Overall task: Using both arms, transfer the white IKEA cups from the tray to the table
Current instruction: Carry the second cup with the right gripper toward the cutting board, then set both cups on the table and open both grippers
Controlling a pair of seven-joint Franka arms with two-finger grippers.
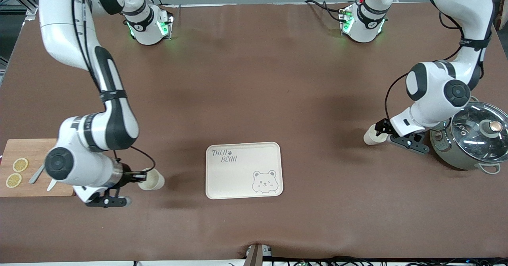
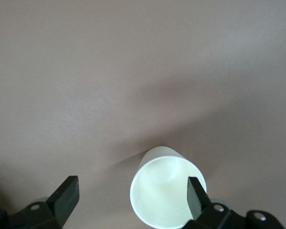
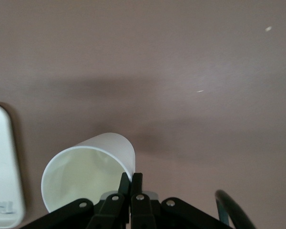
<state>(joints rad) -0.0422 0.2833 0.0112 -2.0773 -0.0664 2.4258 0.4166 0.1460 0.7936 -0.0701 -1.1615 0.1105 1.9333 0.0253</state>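
I should keep holding the cup with my right gripper until its base sits on the tabletop nearer the board, because the base of the cup is apart from its shadow.
Two white IKEA cups are in view. My right gripper (image 1: 139,175) is shut on the rim of one cup (image 1: 152,180), which is tilted between the wooden board and the tray. In the right wrist view the fingers (image 3: 132,177) pinch this cup's (image 3: 86,167) wall, one inside and one outside. My left gripper (image 1: 381,133) is open at the second cup (image 1: 372,135), next to the pot. In the left wrist view this cup's (image 2: 164,191) mouth faces the camera. One finger (image 2: 195,195) is at its rim and the other finger (image 2: 66,195) stands wide apart from it.
The bear-printed tray (image 1: 238,178) lies mid-table near the front camera; its edge shows in the right wrist view (image 3: 5,157). A steel pot with a glass lid (image 1: 472,139) stands at the left arm's end. A wooden board (image 1: 37,149) with lemon slices (image 1: 20,164) lies at the right arm's end.
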